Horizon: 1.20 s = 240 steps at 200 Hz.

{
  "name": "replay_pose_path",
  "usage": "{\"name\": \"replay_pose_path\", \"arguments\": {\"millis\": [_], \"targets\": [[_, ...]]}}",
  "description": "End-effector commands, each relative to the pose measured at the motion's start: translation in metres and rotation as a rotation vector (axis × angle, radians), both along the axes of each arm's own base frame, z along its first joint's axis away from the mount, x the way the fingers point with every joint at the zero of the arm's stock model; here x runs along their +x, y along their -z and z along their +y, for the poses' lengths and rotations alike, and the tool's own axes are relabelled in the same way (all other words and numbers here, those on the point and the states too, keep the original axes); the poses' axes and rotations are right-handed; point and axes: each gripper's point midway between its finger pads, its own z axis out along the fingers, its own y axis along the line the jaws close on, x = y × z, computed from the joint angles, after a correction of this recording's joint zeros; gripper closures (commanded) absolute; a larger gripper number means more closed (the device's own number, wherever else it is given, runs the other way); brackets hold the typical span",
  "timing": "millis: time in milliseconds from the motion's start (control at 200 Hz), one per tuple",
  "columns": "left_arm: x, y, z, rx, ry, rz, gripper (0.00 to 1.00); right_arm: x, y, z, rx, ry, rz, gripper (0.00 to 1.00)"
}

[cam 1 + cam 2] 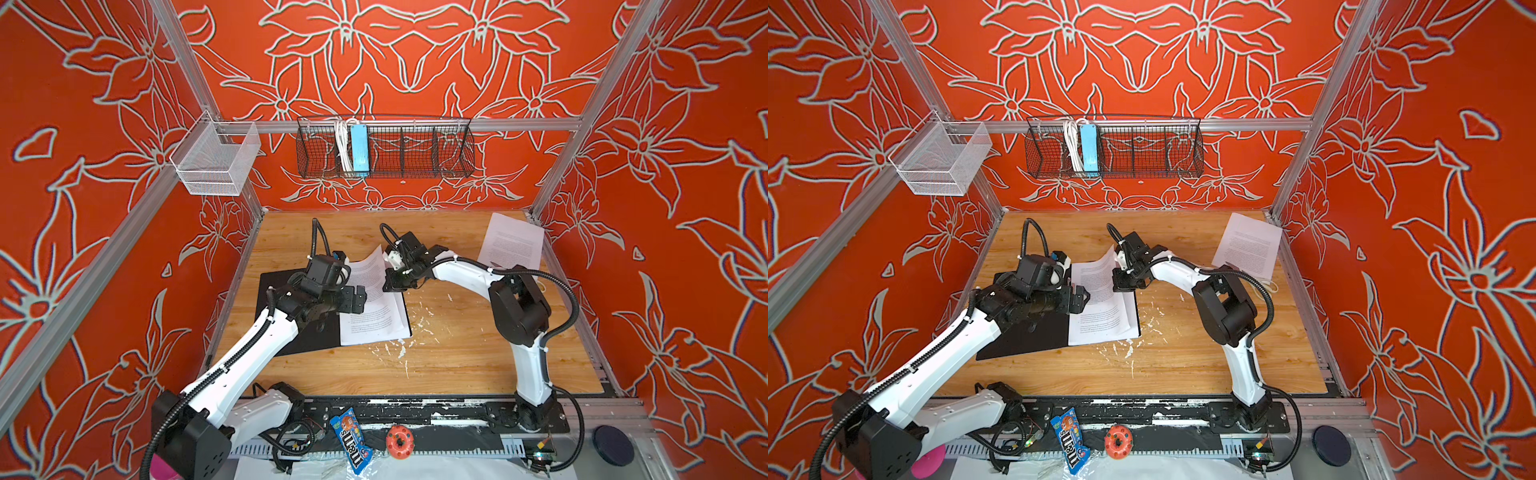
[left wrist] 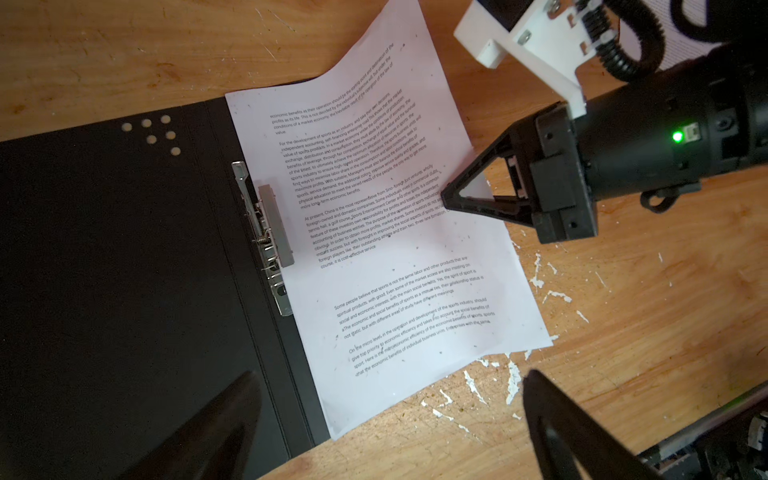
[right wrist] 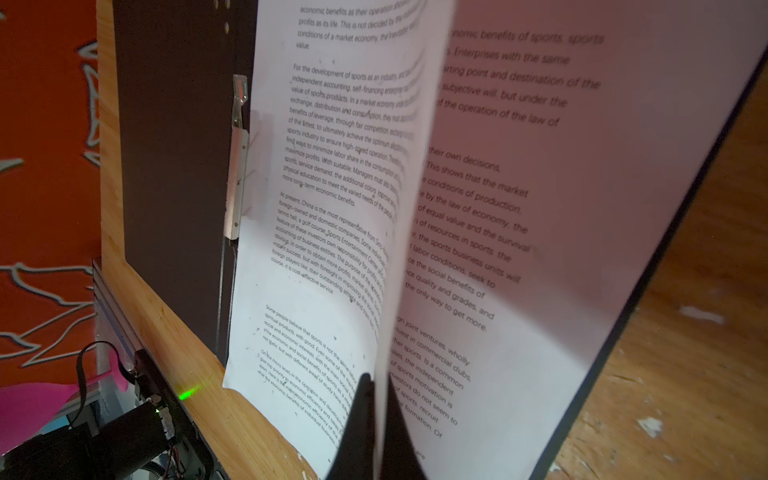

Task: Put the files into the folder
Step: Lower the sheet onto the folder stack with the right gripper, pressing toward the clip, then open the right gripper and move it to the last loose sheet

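Observation:
The sheet is lying along the clip [image 2: 270, 224], and the second sheet is flat under its held edge, so my right gripper needs to open its fingers.
The folder [image 1: 307, 340] [image 1: 1025, 340] lies open on the wooden table, matte black inside [image 2: 124, 270], with a metal clip [image 2: 270, 224] along its spine. One of the files, a printed sheet [image 1: 370, 270] [image 2: 374, 208], lies over the folder's right half with its far edge raised. My right gripper [image 1: 388, 286] [image 2: 446, 199] [image 3: 376, 382] is shut on that sheet's edge. A second sheet [image 3: 540, 208] lies flat beneath it. Another sheet [image 1: 511, 241] [image 1: 1248, 245] rests at the table's back right. My left gripper [image 1: 353, 297] [image 2: 390, 386] hangs open above the folder, holding nothing.
White flecks [image 1: 399, 349] mark the wood near the folder's front corner. A black wire basket [image 1: 384, 151] hangs on the back rail and a white mesh basket [image 1: 216, 162] on the left side rail. A candy bag [image 1: 351, 440] and an orange ring [image 1: 400, 441] lie on the front rail.

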Motion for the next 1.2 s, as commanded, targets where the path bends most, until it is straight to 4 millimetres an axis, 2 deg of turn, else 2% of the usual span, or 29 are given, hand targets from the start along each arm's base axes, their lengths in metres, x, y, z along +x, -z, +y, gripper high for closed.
{"name": "replay_pose_path", "arguments": {"millis": [0, 135, 305, 445, 500, 565, 640, 706, 851, 936, 1071, 1196], "targets": [[0.001, -0.004, 0.0, -0.014, -0.006, 0.008, 0.02, 0.001, -0.001, 0.001, -0.021, -0.003, -0.004, 0.93], [0.001, -0.004, -0.001, -0.014, -0.003, 0.013, 0.02, 0.003, 0.0, -0.004, -0.065, 0.005, -0.019, 0.8], [0.001, -0.004, -0.001, -0.014, -0.003, 0.016, 0.02, 0.008, 0.005, -0.017, -0.166, 0.035, -0.044, 0.72], [0.0, -0.005, -0.001, -0.017, -0.001, 0.014, 0.02, 0.02, 0.011, -0.063, -0.416, 0.113, -0.129, 0.55], [0.0, -0.005, -0.001, -0.019, 0.0, 0.013, 0.02, 0.024, 0.01, -0.085, -0.496, 0.149, -0.16, 0.42], [0.0, -0.005, -0.002, -0.022, 0.002, 0.011, 0.02, 0.029, 0.005, -0.107, -0.534, 0.197, -0.185, 0.28], [0.0, -0.005, -0.002, -0.024, 0.003, 0.011, 0.02, 0.038, -0.004, -0.137, -0.522, 0.287, -0.198, 0.18], [0.0, -0.005, -0.003, -0.027, 0.003, 0.015, 0.02, 0.048, -0.013, -0.162, -0.482, 0.379, -0.207, 0.14], [0.0, -0.005, -0.003, -0.031, 0.005, 0.016, 0.02, 0.085, -0.032, -0.23, -0.452, 0.596, -0.244, 0.04], [0.0, -0.005, -0.003, -0.031, 0.006, 0.016, 0.02, 0.104, -0.027, -0.261, -0.458, 0.677, -0.2, 0.02], [-0.001, -0.006, -0.002, -0.032, 0.004, 0.011, 0.02, 0.132, -0.021, -0.298, -0.45, 0.78, -0.169, 0.02], [-0.002, -0.007, -0.004, -0.041, 0.011, 0.007, 0.02, 0.155, -0.008, -0.331, -0.432, 0.866, -0.12, 0.02]]}}
